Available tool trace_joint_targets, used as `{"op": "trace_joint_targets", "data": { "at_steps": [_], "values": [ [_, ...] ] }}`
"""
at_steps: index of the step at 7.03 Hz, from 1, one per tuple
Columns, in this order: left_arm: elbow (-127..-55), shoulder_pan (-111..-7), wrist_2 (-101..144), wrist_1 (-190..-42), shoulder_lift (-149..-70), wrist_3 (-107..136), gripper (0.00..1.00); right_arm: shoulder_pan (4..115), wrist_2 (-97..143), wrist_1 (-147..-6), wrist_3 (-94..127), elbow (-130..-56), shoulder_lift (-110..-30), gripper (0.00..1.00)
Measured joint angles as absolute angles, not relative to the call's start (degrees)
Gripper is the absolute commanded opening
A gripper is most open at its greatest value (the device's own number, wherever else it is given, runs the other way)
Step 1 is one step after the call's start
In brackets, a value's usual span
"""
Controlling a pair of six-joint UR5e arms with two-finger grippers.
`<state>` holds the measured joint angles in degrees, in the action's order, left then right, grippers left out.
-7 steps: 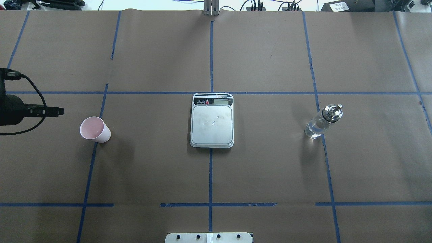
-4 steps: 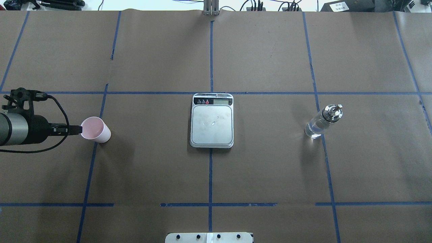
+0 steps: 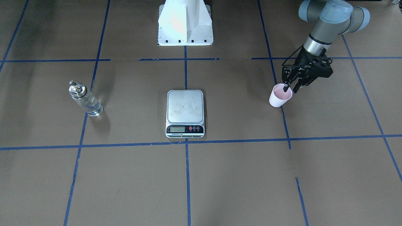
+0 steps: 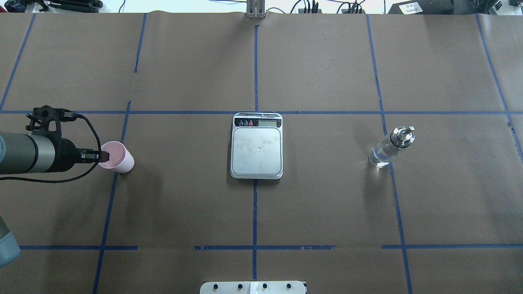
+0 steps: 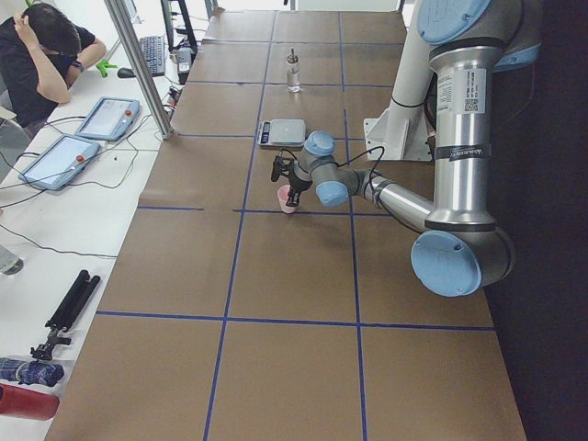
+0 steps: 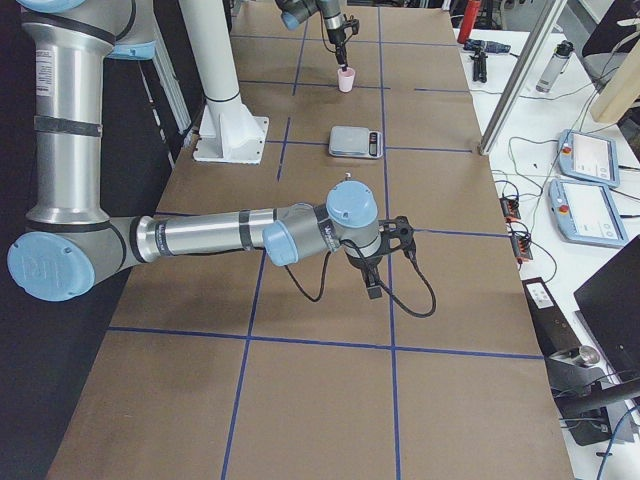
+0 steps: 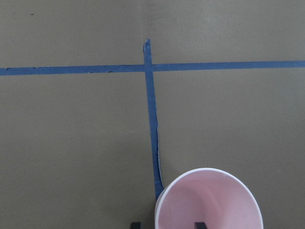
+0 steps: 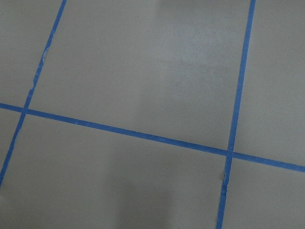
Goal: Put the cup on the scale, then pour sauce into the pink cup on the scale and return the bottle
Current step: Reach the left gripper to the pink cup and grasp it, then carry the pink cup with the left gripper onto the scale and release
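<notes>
Next, the left gripper grabs the cup by its rim [image 3: 284,86] to set the cup upright on the scale [image 3: 185,107].
The cup [image 4: 119,160] stands upright at the table's left; it is white outside and pink inside, and looks empty. It also shows in the front view [image 3: 279,98] and the left wrist view [image 7: 209,206]. My left gripper [image 4: 104,155] is open and straddles the cup's near rim, one finger inside and one outside [image 7: 136,224]. The scale [image 4: 256,150] lies in the middle with its platform bare. The bottle [image 4: 387,149], with clear liquid and a silver cap, stands at the right. My right gripper [image 6: 373,290] hangs high over bare table.
Brown paper with blue tape lines covers the table [image 4: 327,204]. The robot's white base [image 3: 185,22] stands behind the scale. An operator [image 5: 41,55] sits beside tablets and cables on a side desk.
My left arm has moved right to the cup. Its fingertips have gone from short of the cup to over its rim. The cup, scale and bottle have not moved.
</notes>
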<state>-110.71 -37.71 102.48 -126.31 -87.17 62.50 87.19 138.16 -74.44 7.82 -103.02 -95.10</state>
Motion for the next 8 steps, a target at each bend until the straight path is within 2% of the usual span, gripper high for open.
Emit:
{"op": "trace_joint_targets", "data": {
  "at_steps": [4,5,8],
  "values": [
    [-111.51,-37.63,101.99,-124.3,-88.11,61.66,0.0,87.19,138.16,-74.44,7.82,-102.94,-95.1,1.0],
    [-113.29,-37.7,102.65,-119.22,-91.02,61.22,0.0,87.19,138.16,-74.44,7.82,-102.93,-95.1,1.0],
    [-115.57,-37.47,103.75,-92.77,-113.47,61.17,0.0,87.19,138.16,-74.44,7.82,-103.03,-95.1,1.0]
  ]
}}
